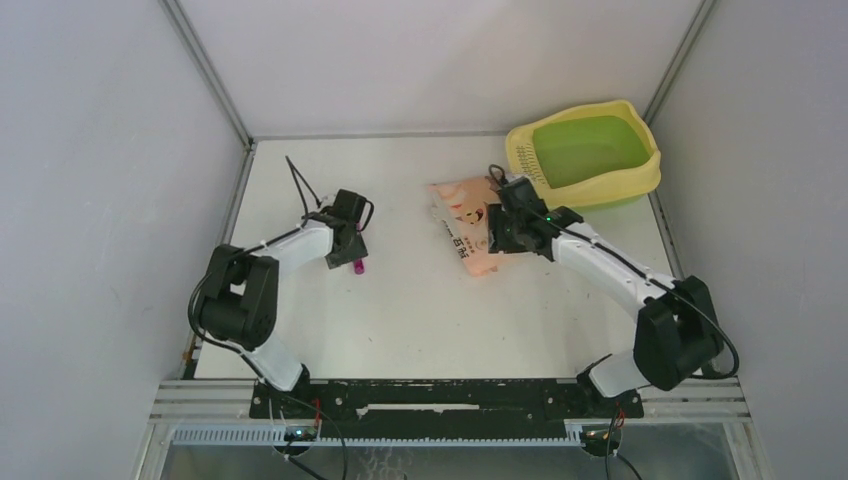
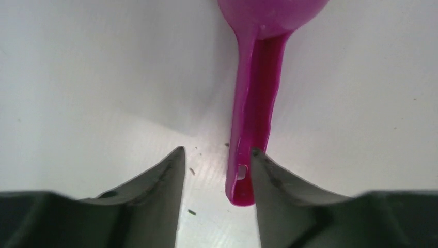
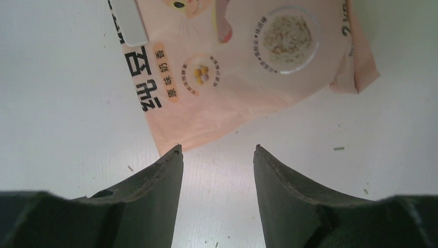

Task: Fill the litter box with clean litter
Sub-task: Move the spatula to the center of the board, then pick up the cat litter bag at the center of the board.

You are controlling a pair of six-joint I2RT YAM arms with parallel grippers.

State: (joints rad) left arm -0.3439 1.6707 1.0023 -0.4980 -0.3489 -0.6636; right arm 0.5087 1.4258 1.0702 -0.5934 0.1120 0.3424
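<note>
My right gripper will reach the litter bag (image 1: 463, 215) and grab it by its black-lettered edge just beyond the white clip. The clip will stay free so that the bag can be set upright.
The litter box (image 1: 604, 190), pale yellow with a lime-green basin that looks bare, stands at the far right corner of the table. The peach-pink litter bag (image 1: 463, 215) lies flat at mid-table. My right gripper (image 1: 497, 242) is open and well above the table, its left fingertip over a bottom corner of the bag (image 3: 232, 67); nothing is between its jaws (image 3: 218, 149). My left gripper (image 1: 352, 254) is open around the end of the magenta scoop (image 2: 256, 103), whose handle rests against the right finger (image 2: 274, 181). A few litter specks (image 2: 192, 171) lie on the table.
The scoop (image 1: 358, 266) lies on the white table left of centre. More stray litter specks (image 3: 339, 149) lie near the bag. Grey walls enclose the table on the left, back and right. A black cable (image 1: 298, 185) loops behind the left arm.
</note>
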